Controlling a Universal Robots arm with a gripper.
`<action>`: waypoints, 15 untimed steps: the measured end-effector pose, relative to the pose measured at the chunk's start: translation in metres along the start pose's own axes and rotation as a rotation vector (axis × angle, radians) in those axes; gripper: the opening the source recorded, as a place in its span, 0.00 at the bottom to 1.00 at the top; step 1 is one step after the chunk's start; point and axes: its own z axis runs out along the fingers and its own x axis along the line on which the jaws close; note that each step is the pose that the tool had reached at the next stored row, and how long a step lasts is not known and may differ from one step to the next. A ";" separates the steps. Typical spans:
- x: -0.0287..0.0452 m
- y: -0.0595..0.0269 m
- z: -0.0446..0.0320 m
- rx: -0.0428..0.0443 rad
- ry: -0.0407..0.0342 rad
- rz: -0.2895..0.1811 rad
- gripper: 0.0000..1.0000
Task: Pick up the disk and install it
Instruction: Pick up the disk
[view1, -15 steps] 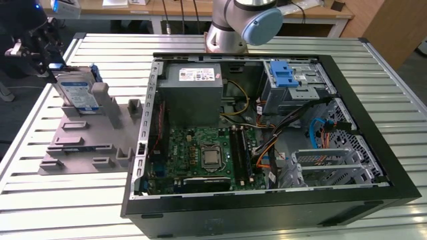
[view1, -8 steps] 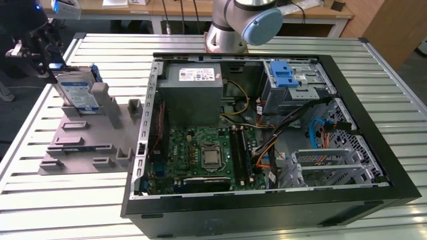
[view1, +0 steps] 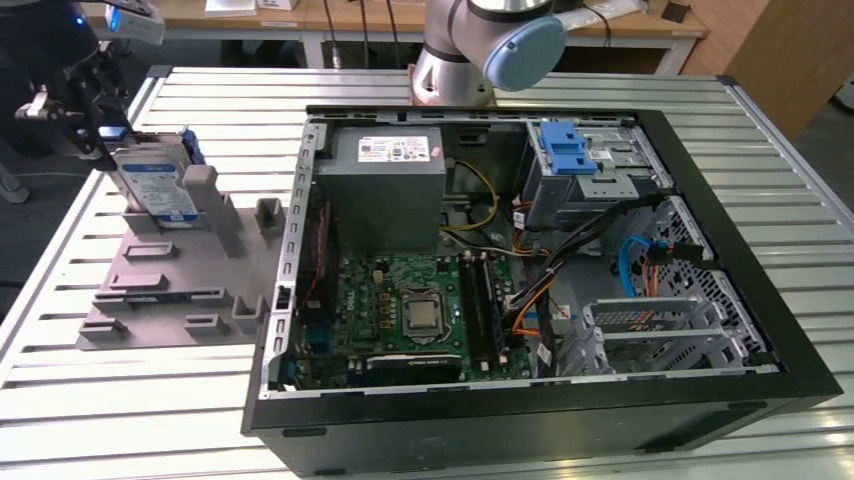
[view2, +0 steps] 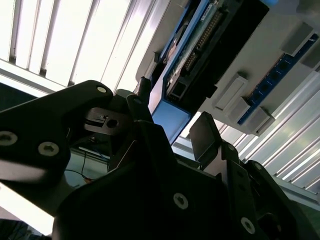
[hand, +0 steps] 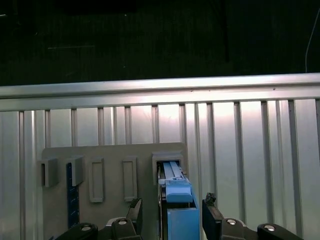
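Note:
The disk needs to be installed in the computer case, so my gripper will next grab the disk by its upper end with the blue bracket (view1: 158, 140).
The disk (view1: 158, 186) stands on edge in a slot of the grey holder plate (view1: 167, 285), at the exterior view's left. It is silver, with a white-and-blue label and a blue bracket. My gripper (view1: 107, 135) hovers at the disk's upper end. In both wrist views the black fingers (hand: 136, 210) flank the blue bracket of the disk (hand: 178, 210), one on each side. The gripper (hand: 172, 214) is open, with a gap visible beside one finger. The second wrist view shows the disk (view2: 172, 117) between the fingers of the gripper (view2: 175, 116).
An open computer case (view1: 534, 400) lies to the exterior view's right of the holder. It contains a grey power supply box (view1: 387, 190), a blue-latched drive cage (view1: 581, 155) and a motherboard (view1: 407, 305). The arm's base (view1: 467, 60) stands behind the case on the slatted metal table (view1: 107, 400).

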 end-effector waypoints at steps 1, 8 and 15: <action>0.0000 -0.0001 0.0016 0.0000 0.0000 0.000 0.59; -0.0001 -0.0002 0.0072 -0.0007 0.0001 0.000 0.59; -0.0001 -0.0002 0.0080 -0.0006 0.0000 0.000 0.45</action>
